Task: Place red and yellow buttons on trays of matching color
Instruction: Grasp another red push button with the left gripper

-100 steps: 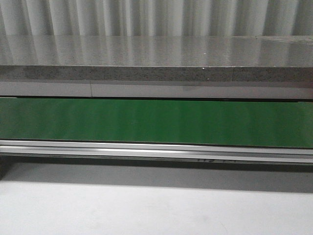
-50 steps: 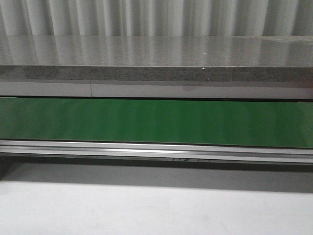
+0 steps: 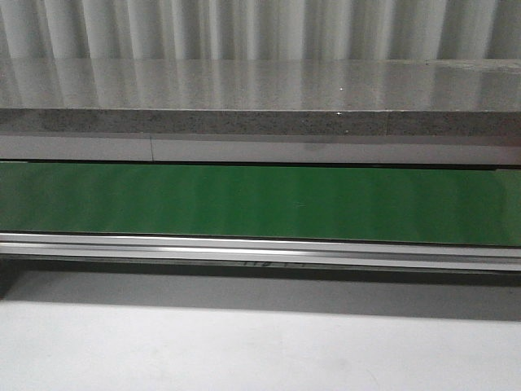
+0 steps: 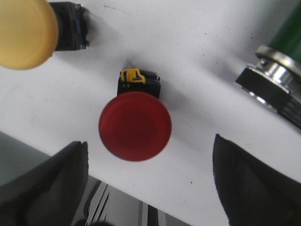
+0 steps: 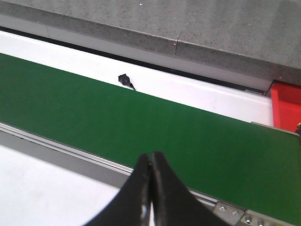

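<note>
The red cap [image 4: 135, 126] is ahead of my fingers in the left wrist view, so they would miss it if they closed now. My left gripper needs to lower about 3 cm and move about 3 cm toward the cap first, then close.
In the left wrist view a red button [image 4: 135, 126] with a black base and a yellow clip stands on a white surface. My left gripper [image 4: 150, 181] is open, its two dark fingers [image 4: 51, 186] wide apart on either side and just short of the red cap. A yellow button [image 4: 23, 32] on a black base sits at the edge of that view. My right gripper [image 5: 150, 162] is shut and empty over the green belt [image 5: 141, 127]. A corner of a red tray [image 5: 287, 106] shows beyond the belt. No yellow tray is in view. Neither gripper shows in the front view.
The green conveyor belt [image 3: 260, 204] runs across the front view with a metal rail [image 3: 260, 248] in front and a grey stone ledge [image 3: 260, 122] behind. A metal roller end [image 4: 277, 84] lies near the red button. A small black plug [image 5: 124, 80] sits behind the belt.
Faint marks under the belt's rail in the front view have shifted to the left. Nothing else has visibly changed.
</note>
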Motion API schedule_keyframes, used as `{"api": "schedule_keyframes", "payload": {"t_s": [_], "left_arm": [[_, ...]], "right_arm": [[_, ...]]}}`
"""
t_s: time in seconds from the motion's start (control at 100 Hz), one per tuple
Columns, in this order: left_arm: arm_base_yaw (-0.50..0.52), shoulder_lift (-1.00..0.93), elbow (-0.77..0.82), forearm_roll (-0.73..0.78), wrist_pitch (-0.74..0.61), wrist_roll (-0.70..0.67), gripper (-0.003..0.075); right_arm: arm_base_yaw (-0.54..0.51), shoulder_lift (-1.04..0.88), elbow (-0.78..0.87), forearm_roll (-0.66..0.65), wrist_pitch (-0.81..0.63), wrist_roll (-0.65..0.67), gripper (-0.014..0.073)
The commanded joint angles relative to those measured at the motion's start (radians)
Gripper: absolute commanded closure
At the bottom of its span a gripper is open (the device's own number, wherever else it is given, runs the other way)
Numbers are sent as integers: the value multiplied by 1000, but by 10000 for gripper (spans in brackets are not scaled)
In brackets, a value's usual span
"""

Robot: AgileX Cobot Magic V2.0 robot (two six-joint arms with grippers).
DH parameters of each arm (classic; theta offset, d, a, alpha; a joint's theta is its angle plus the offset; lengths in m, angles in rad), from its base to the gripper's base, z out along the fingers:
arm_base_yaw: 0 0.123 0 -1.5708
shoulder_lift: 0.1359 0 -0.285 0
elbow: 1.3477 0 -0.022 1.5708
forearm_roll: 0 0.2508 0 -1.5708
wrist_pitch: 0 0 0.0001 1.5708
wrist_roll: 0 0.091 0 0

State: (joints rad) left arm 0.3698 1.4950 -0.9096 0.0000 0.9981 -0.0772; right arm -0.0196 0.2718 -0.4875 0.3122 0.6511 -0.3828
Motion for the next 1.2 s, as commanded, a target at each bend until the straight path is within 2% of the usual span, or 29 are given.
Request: {"api": "schedule_keyframes", "payload": {"t_s": [0.0, 0.2, 0.26, 0.41, 0.54, 0.68, 0.87, 1.04, 1.19], "left_arm": [[3, 3, -31, 0, -38, -15, 188], [6, 66, -31, 0, -97, -16, 191], [6, 74, -31, 0, -116, -16, 218], [6, 81, -31, 0, -143, -16, 352], [6, 81, -31, 0, -161, -16, 508], [6, 74, -31, 0, -161, -16, 601], [-9, -25, -59, -10, -134, -11, 617], [-74, -79, -210, -7, -18, 43, 617], [-161, -73, -331, -7, 11, 43, 617]], "right_arm": [[1, 9, -22, 16, -65, -5, 659], [1, 9, -22, 16, -65, -5, 659], [1, 9, -22, 16, -65, -5, 659], [1, 9, -22, 16, -65, -5, 659], [1, 9, -22, 16, -65, -5, 659], [1, 9, -22, 16, -65, -5, 659], [1, 9, -22, 16, -65, -5, 659], [1, 9, -22, 16, -65, -5, 659], [1, 9, -22, 16, -65, -5, 659]]}}
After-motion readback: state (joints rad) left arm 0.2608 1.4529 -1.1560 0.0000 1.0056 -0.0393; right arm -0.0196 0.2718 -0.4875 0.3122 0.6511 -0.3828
